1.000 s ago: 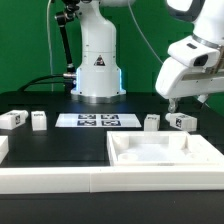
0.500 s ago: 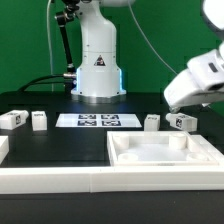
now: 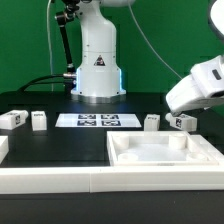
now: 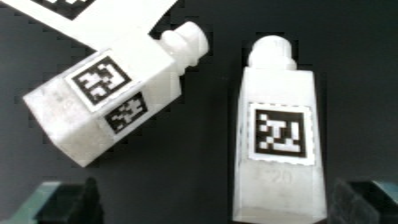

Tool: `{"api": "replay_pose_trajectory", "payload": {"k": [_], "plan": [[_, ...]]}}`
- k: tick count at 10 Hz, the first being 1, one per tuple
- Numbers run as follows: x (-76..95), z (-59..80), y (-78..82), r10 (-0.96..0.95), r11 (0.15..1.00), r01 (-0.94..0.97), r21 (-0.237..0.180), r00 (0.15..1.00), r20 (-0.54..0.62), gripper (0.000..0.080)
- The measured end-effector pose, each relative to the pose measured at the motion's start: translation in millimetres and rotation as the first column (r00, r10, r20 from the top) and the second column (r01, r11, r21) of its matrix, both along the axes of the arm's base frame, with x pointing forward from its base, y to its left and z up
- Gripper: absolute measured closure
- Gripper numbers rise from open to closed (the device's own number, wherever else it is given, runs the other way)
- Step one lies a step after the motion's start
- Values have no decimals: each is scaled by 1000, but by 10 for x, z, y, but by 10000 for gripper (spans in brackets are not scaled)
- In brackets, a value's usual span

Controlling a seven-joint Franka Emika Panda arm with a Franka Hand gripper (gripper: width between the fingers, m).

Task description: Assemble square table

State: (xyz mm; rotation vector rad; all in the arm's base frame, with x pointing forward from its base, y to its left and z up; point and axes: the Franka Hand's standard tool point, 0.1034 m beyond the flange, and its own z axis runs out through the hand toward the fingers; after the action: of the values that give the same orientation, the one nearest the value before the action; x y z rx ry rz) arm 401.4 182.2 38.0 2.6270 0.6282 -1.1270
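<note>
My fingers are above the tagged leg, beside the tilted leg; my gripper should lower before it closes on the tagged leg.
The white square tabletop (image 3: 165,151) lies open side up at the front of the exterior view's right. Two tagged white legs (image 3: 151,121) (image 3: 181,121) lie just behind it, and two more (image 3: 12,119) (image 3: 38,120) lie at the left. The arm's white hand (image 3: 197,88) hangs low over the right pair and hides its own fingers there. In the wrist view my gripper (image 4: 214,205) is open, its dark fingertips (image 4: 63,203) wide apart. One leg (image 4: 279,120) lies lengthwise between them, untouched. The second leg (image 4: 111,95) lies tilted beside it.
The marker board (image 3: 97,121) lies flat at the middle of the black table. The robot's white base (image 3: 98,62) stands behind it. A long white rail (image 3: 60,181) borders the front edge. Cables run along the back left.
The arm's hand has swung toward the exterior view's right and sunk lower over the right pair of legs. The legs and tabletop have not moved.
</note>
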Motion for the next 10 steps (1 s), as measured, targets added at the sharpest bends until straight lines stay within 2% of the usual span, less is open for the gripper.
{"api": "replay_pose_trajectory", "payload": {"k": [2, 3, 8, 10], "plan": [[-85, -57, 79, -74, 997, 74, -13, 997, -12, 151], [-104, -94, 96, -92, 996, 92, -6, 996, -18, 151], [-129, -149, 87, -93, 996, 93, -9, 995, -31, 151], [-183, -191, 52, -96, 994, 89, -58, 988, -124, 151]]}}
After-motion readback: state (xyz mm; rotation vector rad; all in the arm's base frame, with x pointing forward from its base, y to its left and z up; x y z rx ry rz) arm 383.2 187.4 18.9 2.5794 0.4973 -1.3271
